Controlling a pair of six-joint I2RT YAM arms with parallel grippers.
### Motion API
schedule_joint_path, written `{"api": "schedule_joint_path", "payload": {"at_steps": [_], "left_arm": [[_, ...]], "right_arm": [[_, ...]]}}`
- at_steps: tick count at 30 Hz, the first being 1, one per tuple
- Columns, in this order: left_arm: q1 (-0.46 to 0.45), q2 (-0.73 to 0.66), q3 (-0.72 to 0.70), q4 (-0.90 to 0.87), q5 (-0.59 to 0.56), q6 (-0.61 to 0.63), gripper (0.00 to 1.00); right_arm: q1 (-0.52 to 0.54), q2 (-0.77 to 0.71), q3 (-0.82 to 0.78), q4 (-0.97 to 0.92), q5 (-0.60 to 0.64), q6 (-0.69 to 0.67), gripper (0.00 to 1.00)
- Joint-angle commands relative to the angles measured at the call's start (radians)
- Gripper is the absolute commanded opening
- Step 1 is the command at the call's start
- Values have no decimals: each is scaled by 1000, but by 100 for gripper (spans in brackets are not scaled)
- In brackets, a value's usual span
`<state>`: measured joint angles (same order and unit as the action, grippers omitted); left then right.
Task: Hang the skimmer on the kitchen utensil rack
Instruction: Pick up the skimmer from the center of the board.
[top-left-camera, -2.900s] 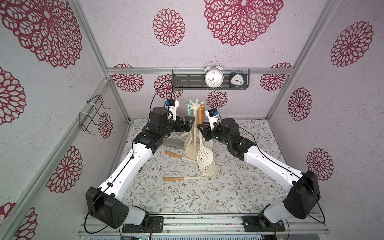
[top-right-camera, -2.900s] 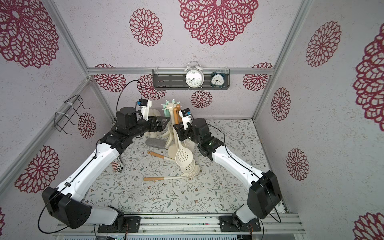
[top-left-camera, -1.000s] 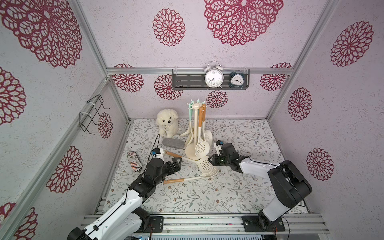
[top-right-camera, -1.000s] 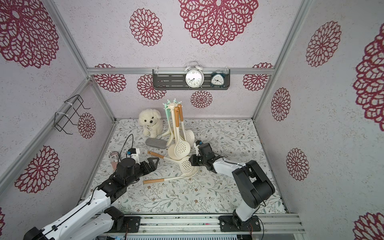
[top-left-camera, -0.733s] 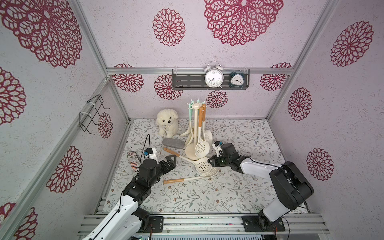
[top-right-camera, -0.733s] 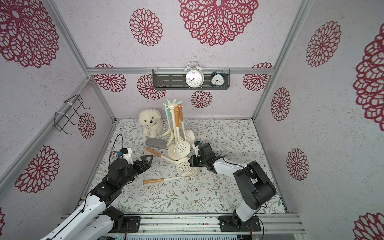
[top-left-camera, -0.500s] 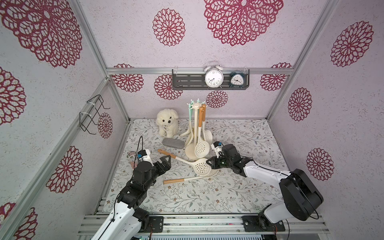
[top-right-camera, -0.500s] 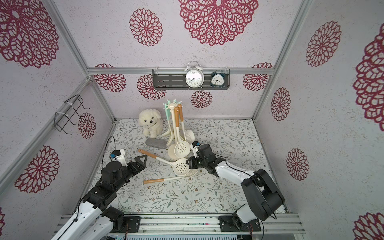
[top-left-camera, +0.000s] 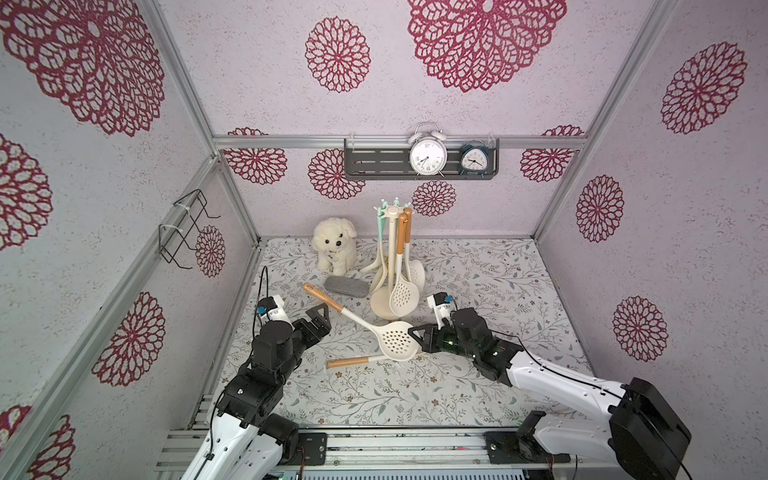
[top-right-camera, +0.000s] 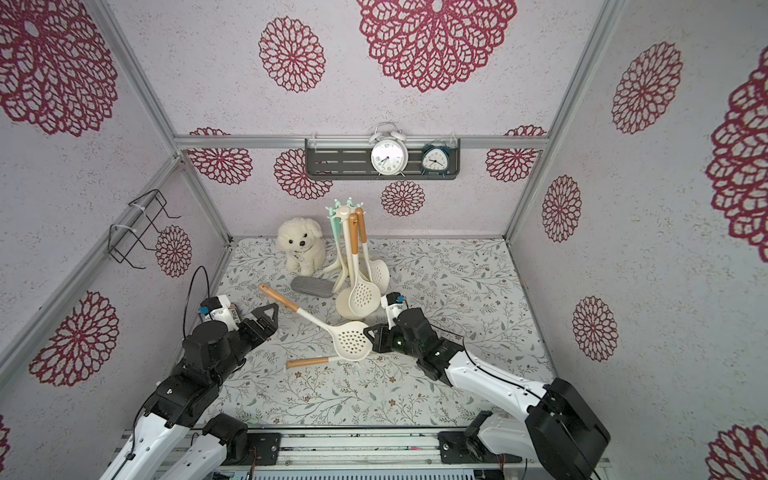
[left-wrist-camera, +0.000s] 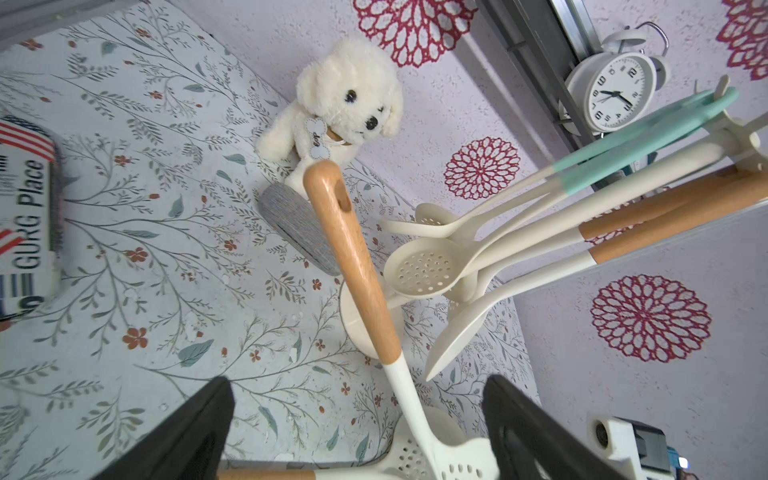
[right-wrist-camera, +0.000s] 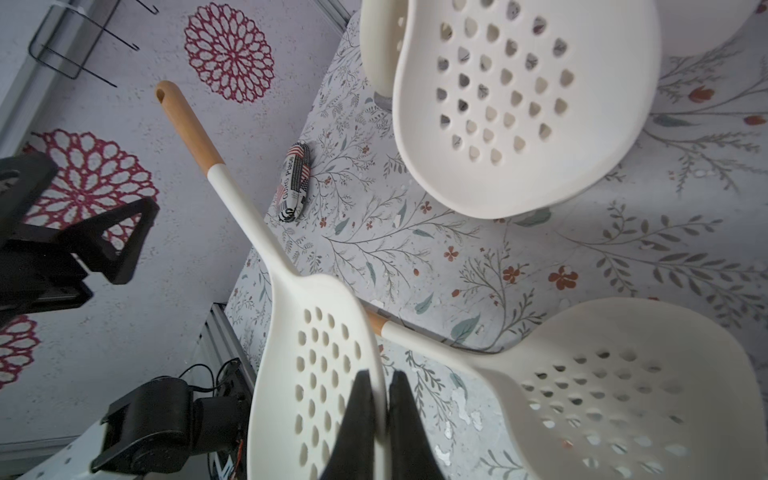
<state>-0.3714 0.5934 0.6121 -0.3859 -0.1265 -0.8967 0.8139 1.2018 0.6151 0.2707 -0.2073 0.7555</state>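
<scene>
The robot will next grab the skimmer by its wooden handle with the left gripper, so the skimmer's white neck stays free for the right gripper to hang the skimmer.
The skimmer (top-left-camera: 395, 343) (top-right-camera: 351, 338) is cream with a wooden handle. It is held off the table at a slant, handle end up and to the left. My right gripper (top-left-camera: 415, 332) (right-wrist-camera: 380, 382) is shut on the rim of its perforated head (right-wrist-camera: 316, 365). My left gripper (top-left-camera: 322, 320) (top-right-camera: 270, 320) is open just left of the handle (left-wrist-camera: 353, 266). In the left wrist view the white neck runs between its fingers without touching them. The kitchen utensil rack (top-left-camera: 391, 249) (top-right-camera: 345, 249) stands behind, with several utensils hanging from it.
A second skimmer (top-left-camera: 353, 362) (right-wrist-camera: 623, 395) lies on the table under the held one. A plush dog (top-left-camera: 334, 245) and a grey pad (top-left-camera: 347, 286) sit left of the rack. A flag-print tin (right-wrist-camera: 295, 183) lies near the left wall. A shelf (top-left-camera: 374, 160) with two clocks hangs on the back wall.
My right gripper has shut on the skimmer's head and lifted it off the table, and its handle has swung up. My left arm has drawn back toward the front left, still open.
</scene>
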Motion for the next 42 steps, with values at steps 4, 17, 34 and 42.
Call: {"api": "schedule_joint_path", "payload": {"at_steps": [4,17,34,42], "left_arm": [[7,54,-12,298,188,48,97],[8,189,29,479,136,-10,79],[24,244,334,207,295,242,0],[32,378,564,40,871,368,0]], "right_arm": [[51,-44,25,164,57,96,0],[94,-140,-32,257,123,157,0],[66,-311,-18,61,170,-124,74],[-6,-275,154,68,-246,-350,84]]}}
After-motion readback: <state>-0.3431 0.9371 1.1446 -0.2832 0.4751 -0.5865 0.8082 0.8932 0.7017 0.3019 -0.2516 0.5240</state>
